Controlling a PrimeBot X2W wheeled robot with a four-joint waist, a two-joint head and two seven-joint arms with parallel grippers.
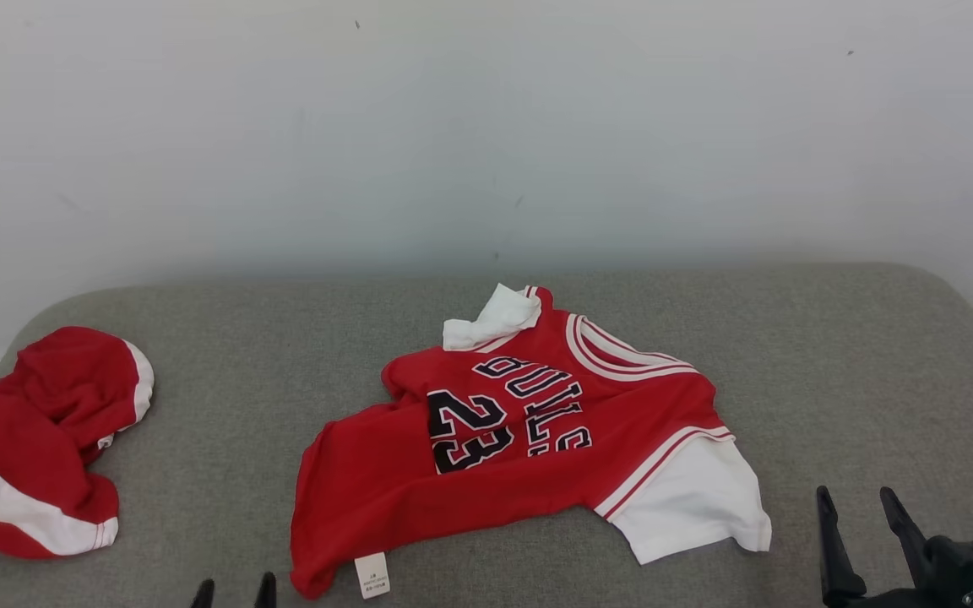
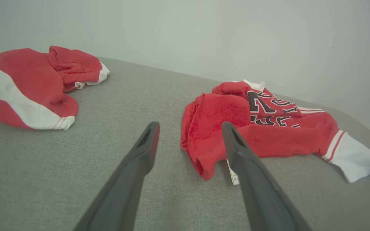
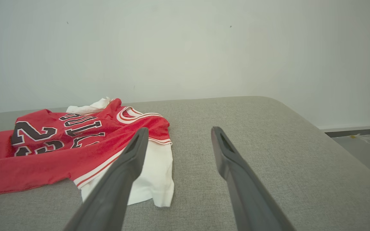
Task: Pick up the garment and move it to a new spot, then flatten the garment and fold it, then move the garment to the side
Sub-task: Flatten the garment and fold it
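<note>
The garment's red hem corner (image 1: pixel 312 578) sticks up in a fold while its body (image 1: pixel 513 502) lies slack. My left gripper will grab that corner next.
A red jersey with white sleeves and dark "BULLS 23" lettering, the garment (image 1: pixel 529 439), lies crumpled in the middle of the grey padded table (image 1: pixel 284 355). Its white tag sits at the near hem. My left gripper (image 1: pixel 233 591) pokes up at the bottom edge, just left of the hem, open and empty. In the left wrist view that gripper (image 2: pixel 189 128) stands before the garment's (image 2: pixel 262 128) near corner. My right gripper (image 1: pixel 862 502) is open at the lower right, beside the white sleeve. In the right wrist view the right gripper (image 3: pixel 178 134) frames bare table beside the garment (image 3: pixel 75 144).
A second red garment with a white stripe (image 1: pixel 30 439) lies bunched at the table's left edge, also in the left wrist view (image 2: pixel 34 86). A pale wall (image 1: pixel 486 127) rises behind the table. The table's right edge drops to the floor (image 3: pixel 365 144).
</note>
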